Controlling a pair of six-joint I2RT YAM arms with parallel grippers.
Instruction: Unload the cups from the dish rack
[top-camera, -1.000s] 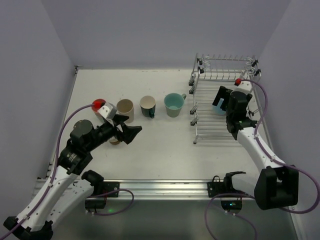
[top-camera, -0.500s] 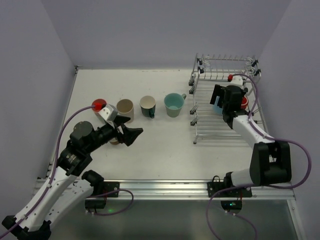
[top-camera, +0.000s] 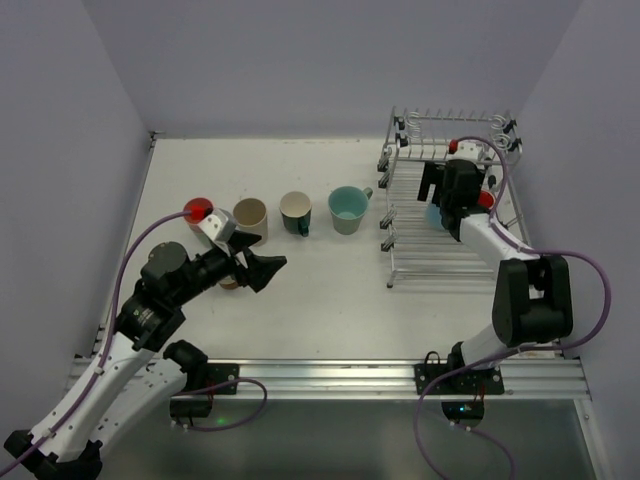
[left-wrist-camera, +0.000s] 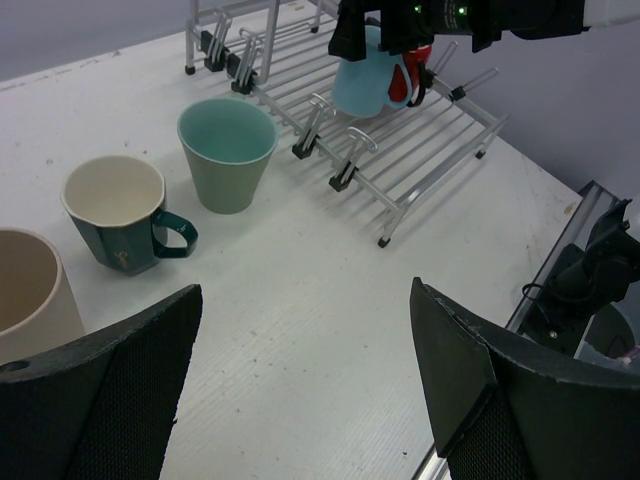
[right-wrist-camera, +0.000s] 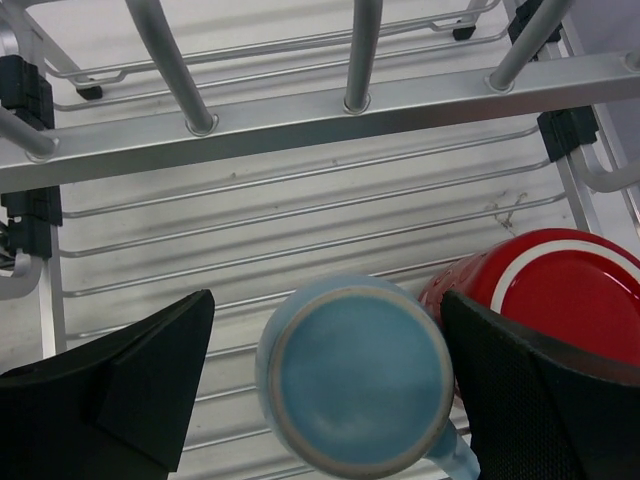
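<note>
The bottom of the blue cup is between the robot's fingers, and one finger is between the bottom of the blue cup and the red cup, so the right gripper needs to close on the bottom of the blue cup.
The silver wire dish rack (top-camera: 402, 232) stands at the right. A light blue cup (right-wrist-camera: 360, 375) sits upside down on its lower tier, touching a red cup (right-wrist-camera: 545, 285). My right gripper (right-wrist-camera: 330, 380) is open above the blue cup, one finger on each side of it; it also shows in the top view (top-camera: 437, 198). My left gripper (top-camera: 262, 268) is open and empty over bare table. On the table stand a red cup (top-camera: 198, 209), a beige cup (top-camera: 250, 214), a dark teal mug (left-wrist-camera: 120, 215) and a sage green cup (left-wrist-camera: 228, 150).
A small brown thing (top-camera: 229, 284) is partly hidden under my left gripper. The rack's upper rail and posts (right-wrist-camera: 300, 120) cross just ahead of my right gripper. Side walls close in the table. A metal rail (top-camera: 330, 375) runs along the near edge.
My right gripper has moved toward the back of the rack and now hangs over the light blue cup. My left arm has barely moved.
</note>
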